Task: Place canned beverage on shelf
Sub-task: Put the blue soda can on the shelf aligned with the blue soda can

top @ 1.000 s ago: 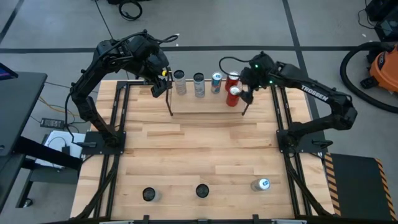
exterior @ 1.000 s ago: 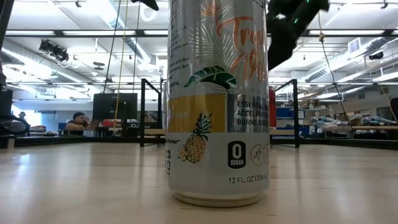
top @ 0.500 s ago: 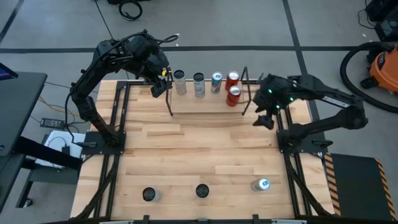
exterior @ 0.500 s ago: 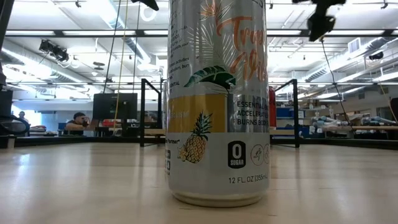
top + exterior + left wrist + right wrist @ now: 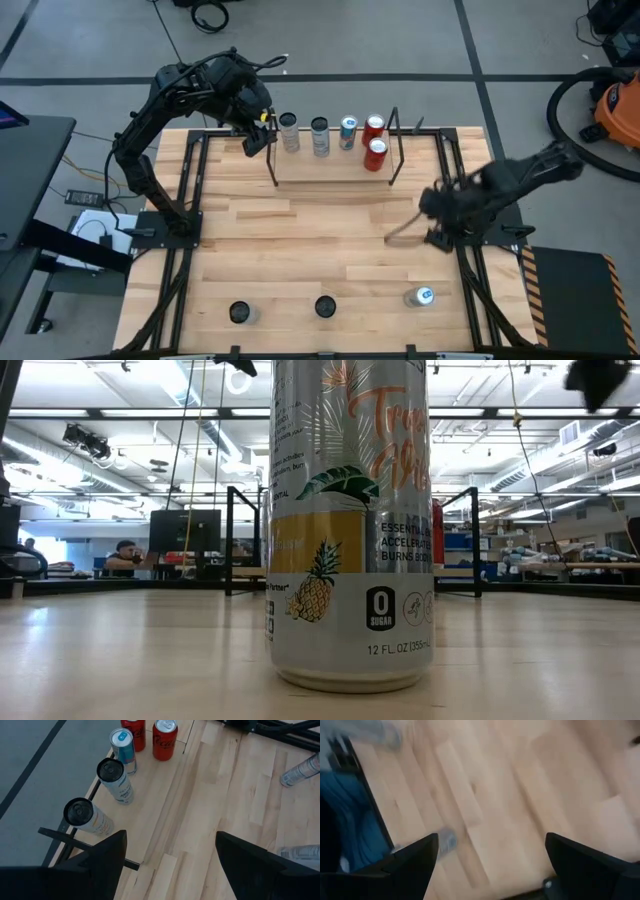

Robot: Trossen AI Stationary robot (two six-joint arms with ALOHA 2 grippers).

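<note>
My right gripper will next take hold of the can by its upper body under the blue-tabbed lid (image 5: 415, 297), to place the silver can upright on the shelf (image 5: 332, 172).
The shelf (image 5: 332, 172) stands at the table's far middle: a light wood board between black end frames. Several cans stand upright on it, among them two red ones (image 5: 376, 152) and silver ones (image 5: 82, 815). My left gripper (image 5: 258, 138) hangs open over the shelf's left end, nothing between its fingers (image 5: 170, 865). My right gripper (image 5: 430, 215) is open and empty (image 5: 490, 870), above the table's right side, between the shelf and the near cans. A silver pineapple can (image 5: 350, 520) stands close before the low camera.
Three cans wait near the table's front edge, all upright (image 5: 325, 306). Black rails (image 5: 185, 200) run along both sides of the table. Bare wood lies between the shelf and these cans.
My right gripper has swung away from the red cans at the shelf's right end, toward the table's right side and then its near edge, rolling as it went. The red cans stay standing on the shelf.
</note>
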